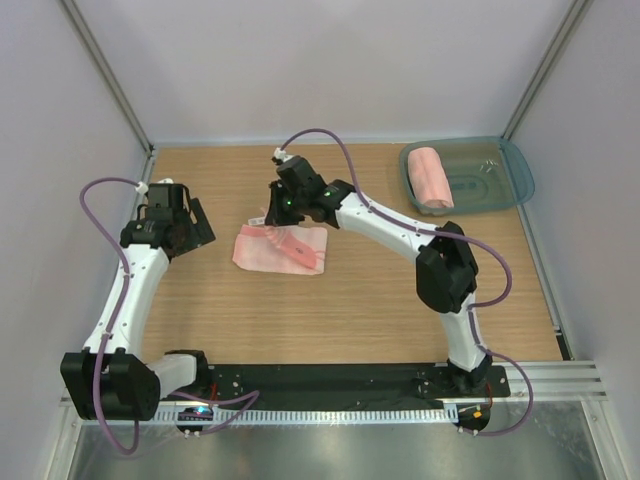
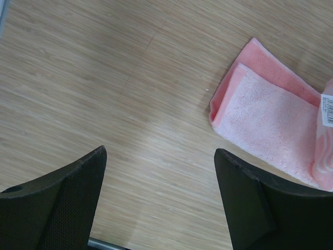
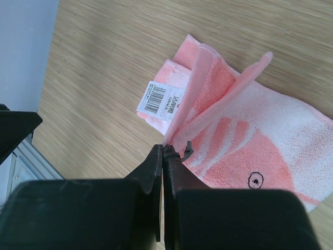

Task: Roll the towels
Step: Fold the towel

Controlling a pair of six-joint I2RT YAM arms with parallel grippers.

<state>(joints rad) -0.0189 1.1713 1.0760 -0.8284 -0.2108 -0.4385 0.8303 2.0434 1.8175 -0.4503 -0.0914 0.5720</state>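
Observation:
The towel's outer end lies uncovered and the raised fold would drop short if I opened now, so my right gripper should keep holding the raised fold and move it about 5 cm to the left and about 5 cm down before letting go.
A striped salmon-pink towel [image 1: 285, 250] lies folded on the wooden table, with a barcode label [image 3: 162, 100] and a small round black mark [image 3: 256, 180]. My right gripper [image 3: 164, 147] is shut, pinching a raised fold at the towel's [image 3: 250, 135] edge, and that fold stands up off the cloth. The right gripper [image 1: 268, 214] is at the towel's far left corner. My left gripper [image 1: 190, 222] hangs open over bare wood, left of the towel [image 2: 270, 122]; nothing is between its fingers [image 2: 83, 182]. A second, plain pink towel [image 1: 432, 178] lies rolled in the tray.
A teal plastic tray [image 1: 505, 172] sits at the back right corner of the table. White walls close in the table on three sides. The wood's [image 2: 104, 78] far left edge shows in the left wrist view.

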